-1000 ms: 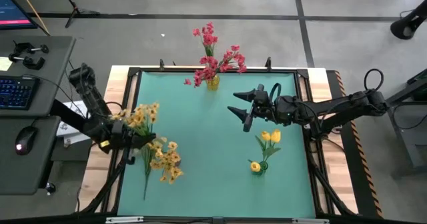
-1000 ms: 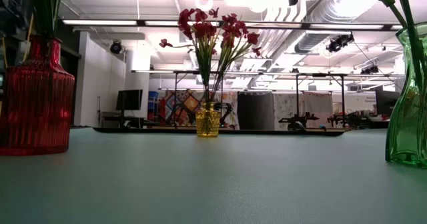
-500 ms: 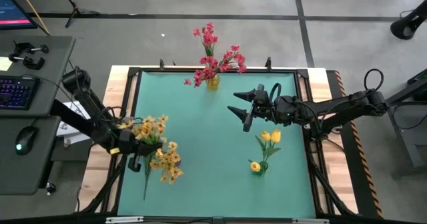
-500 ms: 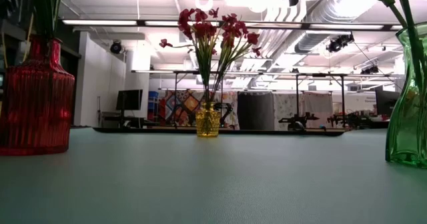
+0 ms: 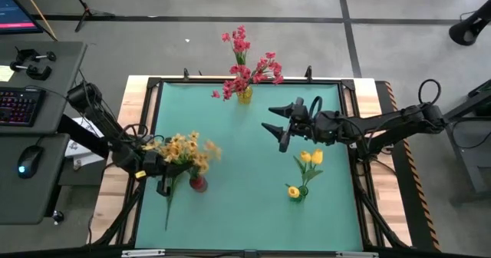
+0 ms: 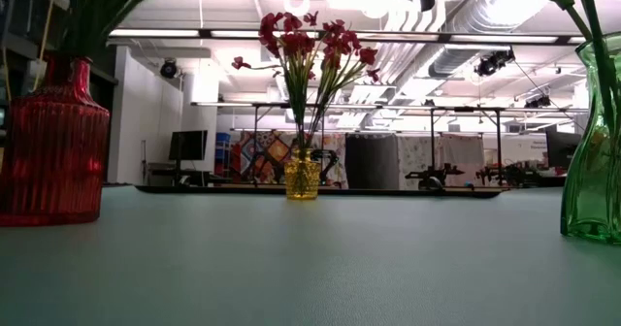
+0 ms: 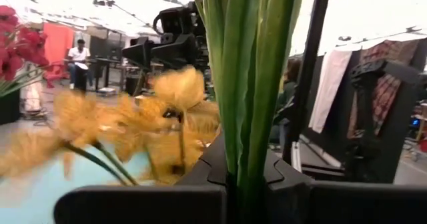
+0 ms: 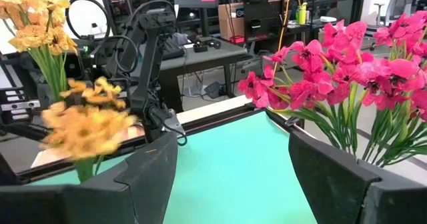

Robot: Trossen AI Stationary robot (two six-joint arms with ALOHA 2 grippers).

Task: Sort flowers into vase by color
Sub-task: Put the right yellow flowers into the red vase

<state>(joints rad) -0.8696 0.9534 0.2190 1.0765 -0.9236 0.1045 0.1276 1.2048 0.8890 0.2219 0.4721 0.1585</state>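
My left gripper holds the orange-yellow flowers (image 5: 188,147), and the red vase has stems leaning out of its opening (image 5: 199,182). The gripper should lower the flowers about 7 cm into the vase before it lets go of them.
My left gripper (image 5: 159,175) is at the table's left side, shut on green stems of the orange-yellow flowers (image 5: 188,147). Their blossoms spread just beyond the red vase (image 5: 198,183), whose mouth shows from above. One green stem end (image 5: 167,212) points toward the near edge. In the low view, stems (image 6: 97,11) lean out of the red vase (image 6: 53,142). My right gripper (image 5: 268,120) hovers open over the table's middle. The red-pink flowers (image 5: 247,70) stand in a yellow vase (image 5: 244,97). The yellow tulip buds (image 5: 311,158) stand in a green vase (image 5: 294,191). My left gripper pinches a bundle of several green stems (image 7: 247,111) between its two fingers (image 7: 167,201), and the fingers lie across the stems. The stems rise past the fingers, with the blurred orange-yellow blossoms (image 7: 133,131) off to one side. Where the stems' lower ends sit cannot be seen.
A black frame (image 5: 149,120) borders the green mat (image 5: 238,173). A desk with keyboard and mouse (image 5: 31,162) stands left of the table. Open mat lies between the three vases. Beyond the far edge the room shows tables and screens.
My left gripper has moved toward the table's right and near edge, closer to the red vase, still shut on the stems. The orange-yellow blossoms that covered the vase have swung toward the far edge, uncovering its red mouth. In the low view the vase's stems now lean more.
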